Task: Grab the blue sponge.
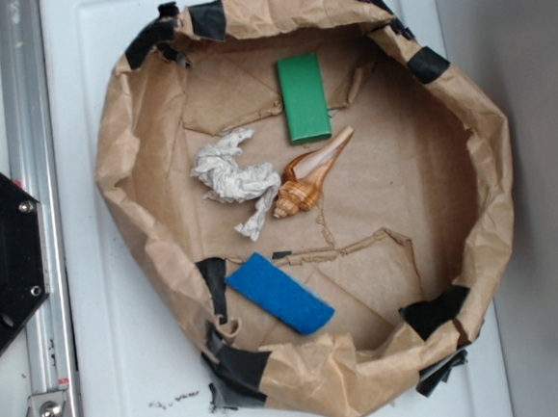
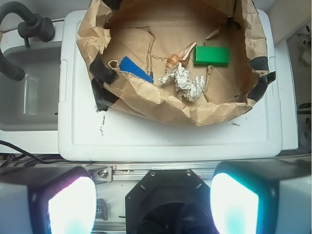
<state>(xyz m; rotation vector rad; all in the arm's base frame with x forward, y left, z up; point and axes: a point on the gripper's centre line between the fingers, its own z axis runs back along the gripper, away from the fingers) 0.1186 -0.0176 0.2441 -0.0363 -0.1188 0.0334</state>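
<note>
The blue sponge (image 1: 280, 293) is too long from end to end for my gripper to span, so my gripper will next grab it across its long side edges.
The blue sponge (image 1: 280, 293) lies flat on the brown paper inside a round paper-lined basin (image 1: 487, 144), near its front left wall. In the wrist view the blue sponge (image 2: 136, 69) shows partly behind the crumpled paper rim. My gripper (image 2: 153, 204) is open, its two glowing pads wide apart with nothing between them. It hangs high over the robot's black base, well short of the basin and far from the sponge. The gripper does not show in the exterior view.
A green block (image 1: 303, 96), a striped seashell (image 1: 310, 175) and a crumpled white paper wad (image 1: 232, 178) lie in the basin with the sponge. The basin sits on a white lid (image 2: 165, 136). The black robot base (image 1: 2, 254) and a metal rail (image 1: 26, 112) stand at the left.
</note>
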